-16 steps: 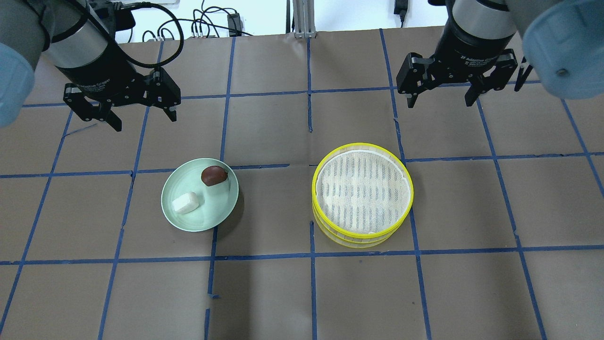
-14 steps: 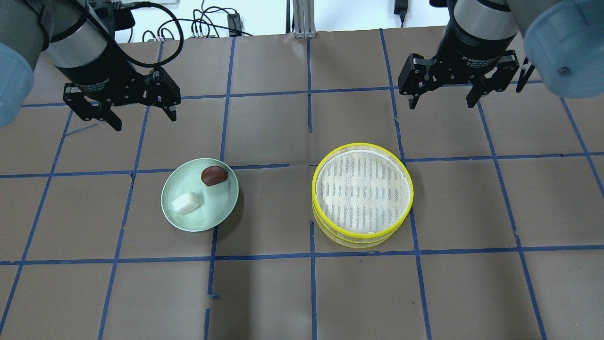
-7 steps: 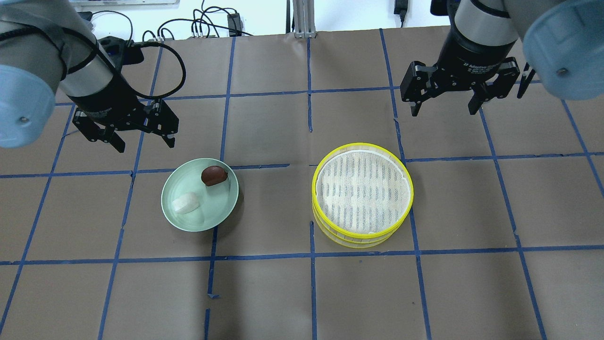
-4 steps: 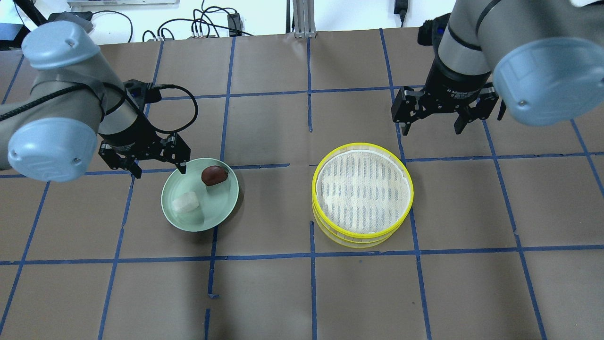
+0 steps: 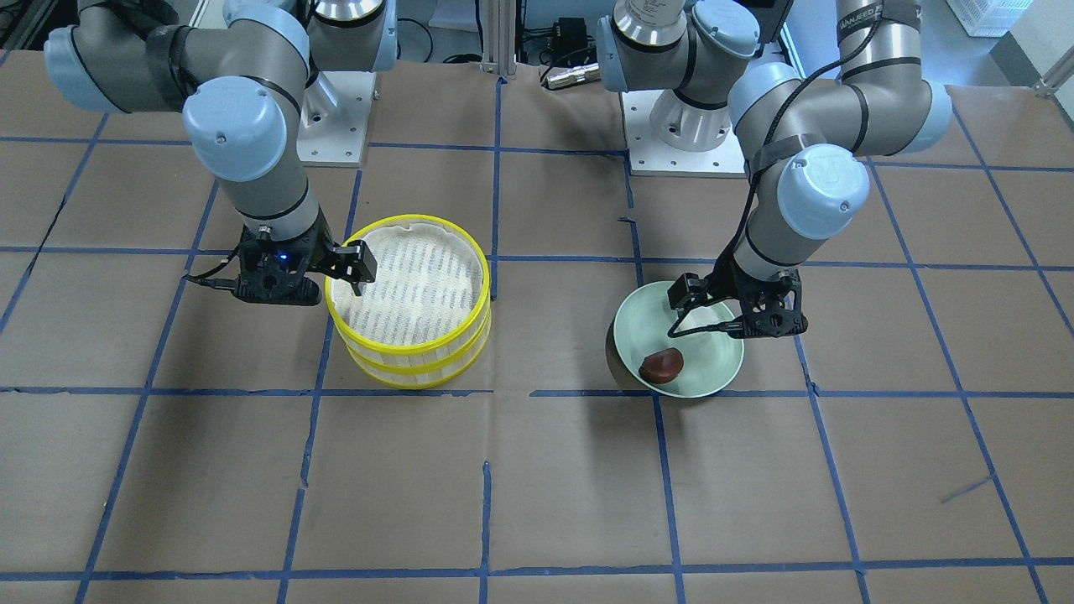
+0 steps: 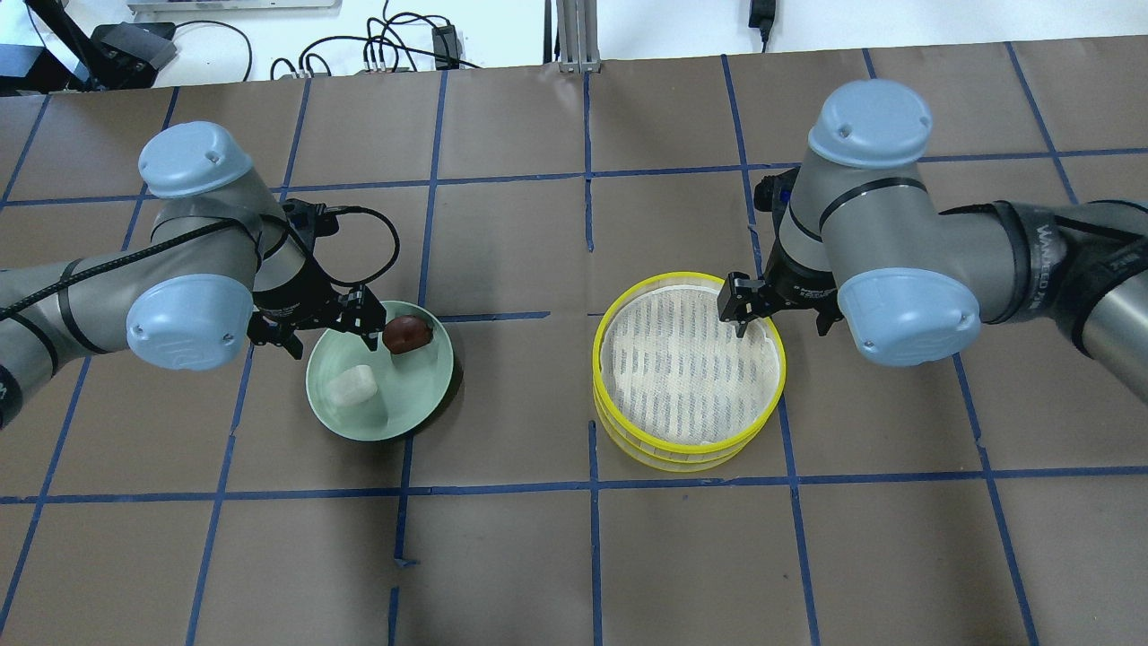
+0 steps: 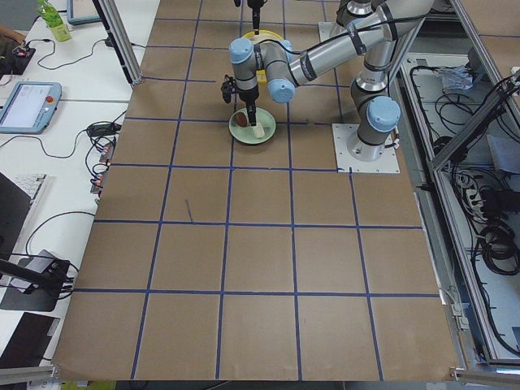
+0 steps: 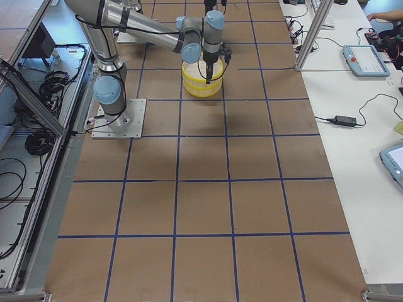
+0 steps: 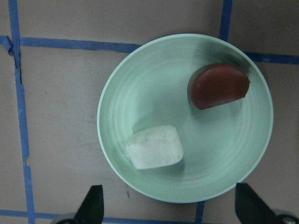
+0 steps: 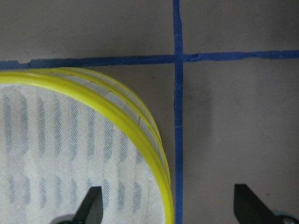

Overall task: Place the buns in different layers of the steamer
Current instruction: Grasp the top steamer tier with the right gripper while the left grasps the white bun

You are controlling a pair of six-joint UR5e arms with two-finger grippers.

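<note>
I should next grab the white bun [image 9: 155, 147] by its soft-cornered sides with my left gripper, to set it into a steamer layer.
A white bun [image 6: 356, 386] and a dark reddish-brown bun [image 6: 406, 333] lie on a pale green plate [image 6: 405, 414]. My left gripper [image 6: 330, 337] is open and empty, low over the plate's far-left rim. In the left wrist view the white bun [image 9: 155, 147] and brown bun [image 9: 217, 86] lie ahead of the open fingertips [image 9: 93, 201]. Two yellow-rimmed steamer layers [image 6: 664, 454] stand stacked, and the top one is empty. My right gripper [image 6: 780, 325] is open, one finger inside and one outside the top layer's far-right rim [image 10: 140, 126].
The table is brown paper with a blue tape grid [image 6: 592, 484]. The plate [image 5: 713, 383] and the steamer stack [image 5: 411, 343] stand about one grid square apart. Cables lie beyond the table's far edge [image 6: 395, 49].
Both arms have come down. My left gripper moved to the plate's far-left rim, my right gripper to the steamer's far-right rim. Both stayed open.
</note>
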